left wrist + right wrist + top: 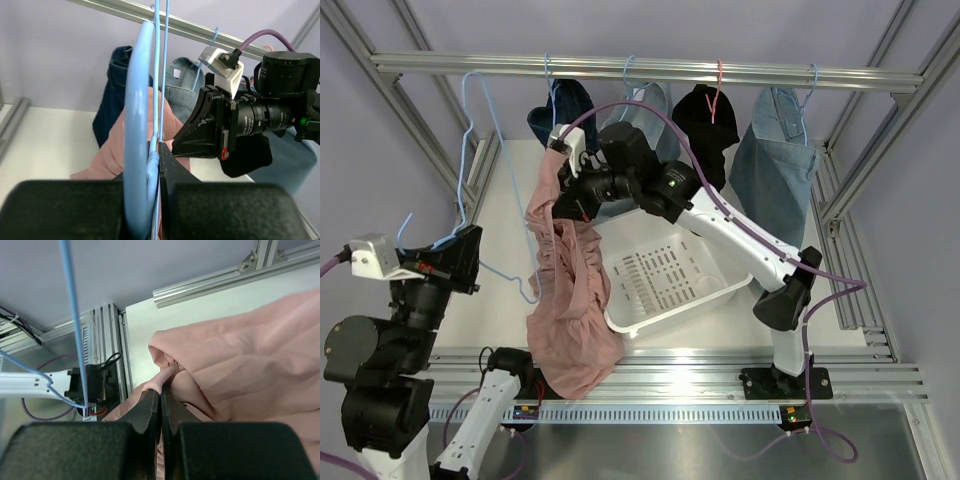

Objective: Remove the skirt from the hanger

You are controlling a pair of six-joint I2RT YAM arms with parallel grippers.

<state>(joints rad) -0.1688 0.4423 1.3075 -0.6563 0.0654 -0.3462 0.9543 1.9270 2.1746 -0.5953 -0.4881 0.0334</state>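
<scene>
The waistband of the skirt hangs high above the table, so my right gripper keeps hold, since opening now would let the skirt slump beside the white basket. I should first lower my right gripper about 6 cm and move it about 4 cm back toward my base, then let go of the skirt.
The pink skirt (570,300) hangs from my right gripper (560,188), which is shut on its waistband, and drapes down over the table's front edge. In the right wrist view the jaws (161,389) pinch a pink band of the skirt (240,355). My left gripper (470,255) is shut on the light blue wire hanger (466,150) at the left, held upright. The left wrist view shows the hanger (136,115) clamped at my fingertips (158,150), with the skirt (112,155) behind it. The hanger's lower wire ends close to the skirt's left edge; I cannot tell if they touch.
A white basket (670,275) sits on the table right of the skirt. Several garments hang on the back rail (620,68): dark jeans (565,110), light denim (648,105), a black piece (708,125), a blue denim piece (775,170). Frame posts stand on both sides.
</scene>
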